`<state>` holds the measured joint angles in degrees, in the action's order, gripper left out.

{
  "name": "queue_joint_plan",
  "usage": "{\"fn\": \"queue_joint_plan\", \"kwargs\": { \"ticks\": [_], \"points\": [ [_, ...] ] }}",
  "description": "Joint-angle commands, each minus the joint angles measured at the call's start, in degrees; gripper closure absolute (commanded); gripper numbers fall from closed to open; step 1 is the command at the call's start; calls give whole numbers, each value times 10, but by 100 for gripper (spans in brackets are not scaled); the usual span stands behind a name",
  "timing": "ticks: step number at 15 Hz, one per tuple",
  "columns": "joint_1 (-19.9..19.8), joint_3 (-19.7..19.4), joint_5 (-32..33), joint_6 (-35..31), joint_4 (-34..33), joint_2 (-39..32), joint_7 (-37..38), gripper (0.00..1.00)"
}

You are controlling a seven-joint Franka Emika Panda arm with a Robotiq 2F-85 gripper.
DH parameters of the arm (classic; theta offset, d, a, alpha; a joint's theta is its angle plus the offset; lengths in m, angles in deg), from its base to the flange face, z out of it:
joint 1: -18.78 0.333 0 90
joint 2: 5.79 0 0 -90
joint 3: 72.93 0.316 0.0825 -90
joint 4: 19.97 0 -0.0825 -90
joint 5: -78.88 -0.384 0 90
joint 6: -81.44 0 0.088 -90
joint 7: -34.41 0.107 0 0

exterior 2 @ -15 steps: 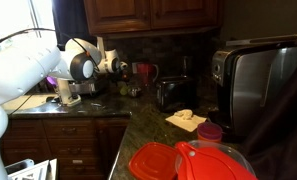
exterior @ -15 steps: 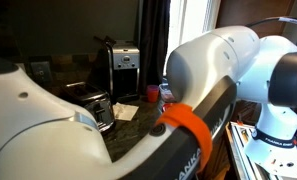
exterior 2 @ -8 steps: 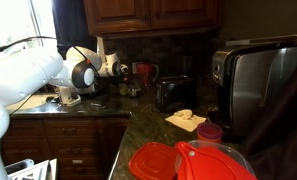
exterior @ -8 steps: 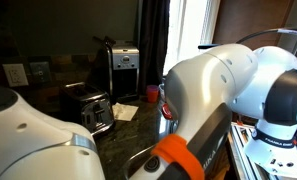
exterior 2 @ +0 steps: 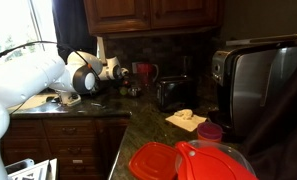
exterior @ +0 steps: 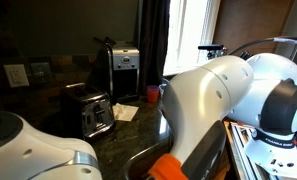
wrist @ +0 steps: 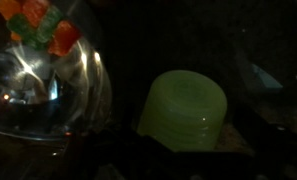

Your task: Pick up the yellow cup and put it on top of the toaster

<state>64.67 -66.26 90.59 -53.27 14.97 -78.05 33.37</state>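
The gripper needs to close on the cup now, as its fingers are at the cup's lower sides in the wrist view, well below the cup's top.
The yellow cup [wrist: 183, 108] fills the middle of the wrist view, pale yellow-green with faint ridges, standing on the dark counter. My gripper [wrist: 183, 152] hangs just over it; its dark fingers show apart at the lower edge on either side of the cup, not touching it. In an exterior view the gripper [exterior 2: 121, 72] reaches toward the back of the counter, left of the toaster [exterior 2: 171, 93]. The chrome toaster [exterior: 96, 113] also stands on the counter in front of the coffee maker. I can make out the cup in the second exterior view, just under the gripper, but not in the first.
A shiny metal bowl with orange and green pieces [wrist: 33, 70] stands close beside the cup. A red cup [exterior 2: 143, 71], the coffee maker [exterior: 123, 68], a paper napkin [exterior 2: 186, 120] and red container lids [exterior 2: 178, 162] stand around.
The arm has swung lower, and the gripper has dropped toward the yellow cup.
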Motion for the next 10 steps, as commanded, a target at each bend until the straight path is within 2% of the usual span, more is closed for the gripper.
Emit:
{"fn": "queue_joint_plan", "kwargs": {
  "ticks": [1,3,5,6,8,10],
  "points": [
    [7,-5,0,21,-31,-21,11,20],
    [7,-6,1,21,-32,-21,11,32],
    [6,-6,1,21,-33,-21,12,50],
    [6,-6,1,21,-33,-21,13,54],
    [6,-4,-2,22,-32,-19,13,54],
    [4,15,-14,14,-31,-8,3,54]
  ]
}}
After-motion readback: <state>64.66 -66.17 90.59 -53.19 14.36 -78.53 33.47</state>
